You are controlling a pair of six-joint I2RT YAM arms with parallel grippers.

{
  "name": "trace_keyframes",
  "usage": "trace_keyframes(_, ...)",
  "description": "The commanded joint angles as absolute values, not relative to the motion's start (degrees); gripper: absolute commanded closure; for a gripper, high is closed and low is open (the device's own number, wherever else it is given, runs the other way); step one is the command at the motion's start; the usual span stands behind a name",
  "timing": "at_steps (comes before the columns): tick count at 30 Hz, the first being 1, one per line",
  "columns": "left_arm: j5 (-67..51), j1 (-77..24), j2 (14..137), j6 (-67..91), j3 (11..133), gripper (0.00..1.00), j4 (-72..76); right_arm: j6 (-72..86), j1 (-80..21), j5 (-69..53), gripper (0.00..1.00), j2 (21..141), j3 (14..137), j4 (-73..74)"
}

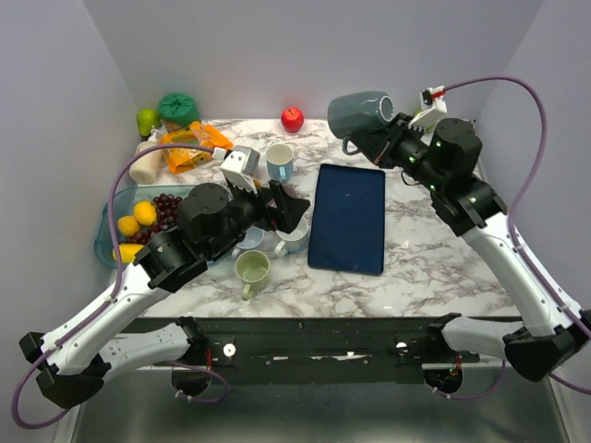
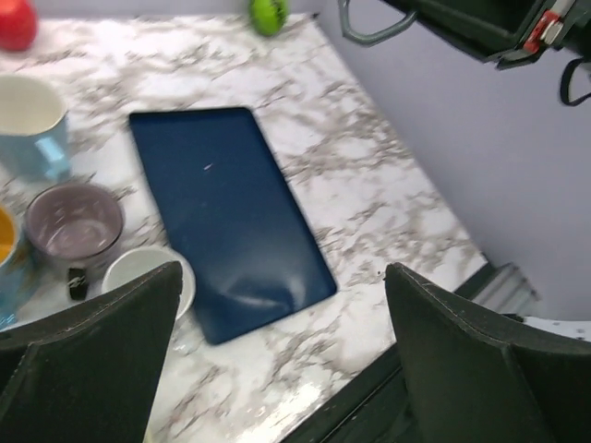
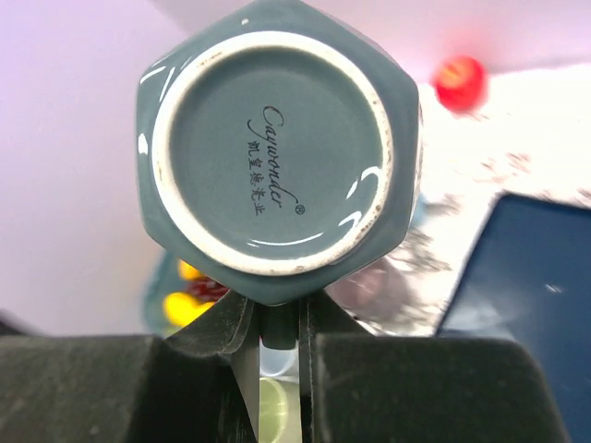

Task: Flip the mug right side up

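Next, my left gripper grabs the dark teal mug's handle [image 1: 348, 148] [image 2: 366, 38] from the side of the mug's opening to set the mug right side up.
The dark teal mug [image 1: 360, 113] hangs in the air over the table's back right, tipped on its side with its mouth towards the left. Its base [image 3: 272, 152] faces the right wrist camera. My right gripper [image 1: 372, 140] is shut on the mug's handle [image 3: 278, 325], which sits pinched between the fingers below the mug's body. The handle also shows at the top of the left wrist view [image 2: 369, 28]. My left gripper [image 1: 288, 208] is open and empty, high over the cups left of the tray; it also shows in the left wrist view [image 2: 283, 272].
A navy tray [image 1: 348, 217] lies mid-table. A light blue mug [image 1: 280, 161], a green mug [image 1: 251, 269], a purple cup [image 2: 74, 221] and a white cup [image 2: 138, 268] stand left of it. A red apple [image 1: 292, 118], an orange packet [image 1: 194, 146] and a fruit bowl [image 1: 103, 231] are further back and left.
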State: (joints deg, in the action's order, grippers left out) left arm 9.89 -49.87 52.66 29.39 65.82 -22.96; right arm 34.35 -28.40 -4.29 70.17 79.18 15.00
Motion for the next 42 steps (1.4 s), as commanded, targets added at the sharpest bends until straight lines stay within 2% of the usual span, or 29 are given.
trace_keyframes(1,-2.8,-49.5,52.6,30.6,67.1,0.01,-6.0,33.6,-28.6,-15.9,0.99,63.2,80.7,5.3)
trace_keyframes(11,-17.8,-49.5,63.4,35.8,73.3,0.01,11.8,38.3,-28.6,-29.5,0.99,57.2,80.0,-4.7)
trace_keyframes(14,-19.6,-49.5,66.3,37.9,75.6,0.04,14.8,40.9,-28.6,-32.1,0.99,57.0,79.1,-7.4)
trace_keyframes(17,-19.9,-49.5,68.0,39.5,76.6,0.14,17.6,43.3,-28.6,-33.9,0.99,56.5,77.7,-10.5)
trace_keyframes(18,-19.9,-49.5,68.1,40.2,76.6,0.21,19.1,44.1,-28.6,-34.0,0.99,56.4,77.5,-11.0)
trace_keyframes(20,-20.0,-49.5,68.3,40.9,76.4,0.26,20.7,44.2,-28.6,-34.5,0.99,56.0,76.9,-11.5)
trace_keyframes(21,-19.9,-49.5,68.4,41.2,76.2,0.33,22.1,44.0,-28.6,-34.4,0.99,55.8,76.6,-11.6)
trace_keyframes(26,-19.1,-49.5,68.7,42.4,75.8,0.48,23.9,44.0,-28.6,-35.1,0.99,55.2,76.2,-12.3)
trace_keyframes(27,-18.9,-49.5,69.0,42.5,75.9,0.56,24.1,44.0,-28.6,-35.1,0.99,55.1,76.2,-12.5)
trace_keyframes(31,-19.3,-49.5,69.8,43.0,76.6,0.74,24.3,44.6,-28.5,-35.6,0.99,55.2,75.9,-13.8)
trace_keyframes(35,-18.7,-49.5,70.2,43.3,76.7,0.75,24.5,45.1,-28.6,-37.0,0.99,55.6,75.1,-15.6)
trace_keyframes(39,-19.2,-49.5,71.2,43.7,77.8,0.65,25.7,45.3,-28.7,-39.2,0.99,56.6,73.9,-17.6)
trace_keyframes(42,-20.0,-49.5,72.2,43.9,78.5,0.63,26.6,45.9,-28.6,-40.8,0.99,57.5,73.1,-18.5)
